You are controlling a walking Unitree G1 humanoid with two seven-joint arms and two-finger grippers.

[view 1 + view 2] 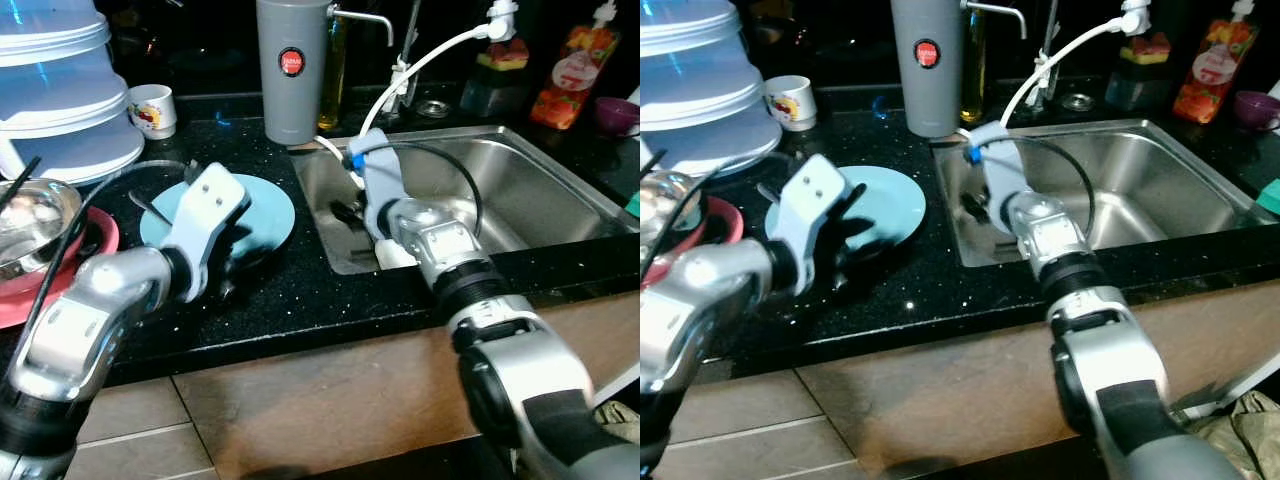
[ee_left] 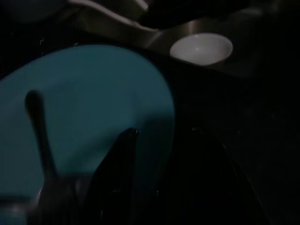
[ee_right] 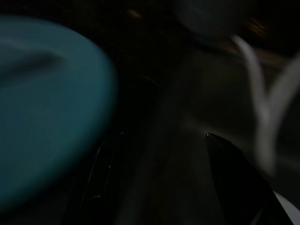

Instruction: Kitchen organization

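Observation:
Next, my left gripper will grab the plate by its thin rim [image 2: 166, 155], since the plate spreads far wider than my open fingers.
A light blue plate [image 1: 268, 205] lies on the black counter just left of the steel sink [image 1: 545, 195]. A spoon [image 1: 148, 206] rests on the plate's far left part, and its handle [image 2: 40, 131] appears in the left wrist view. My left gripper [image 1: 228, 262] is low over the plate's near edge and open, with one finger [image 2: 117, 178] above the plate and the other off its rim. My right gripper [image 1: 348, 212] reaches down into the sink's left end, close to the wall. One black finger [image 3: 234, 183] stands well off centre, so it looks open and holds nothing.
A steel bowl [image 1: 35, 212] sits on a red plate [image 1: 100, 240] at the left. Behind it are stacked plastic containers [image 1: 60, 90] and a small cup [image 1: 153, 108]. A grey flask [image 1: 292, 70] and a white hose [image 1: 420, 62] stand behind the sink, with bottles [image 1: 575, 62] at the back right.

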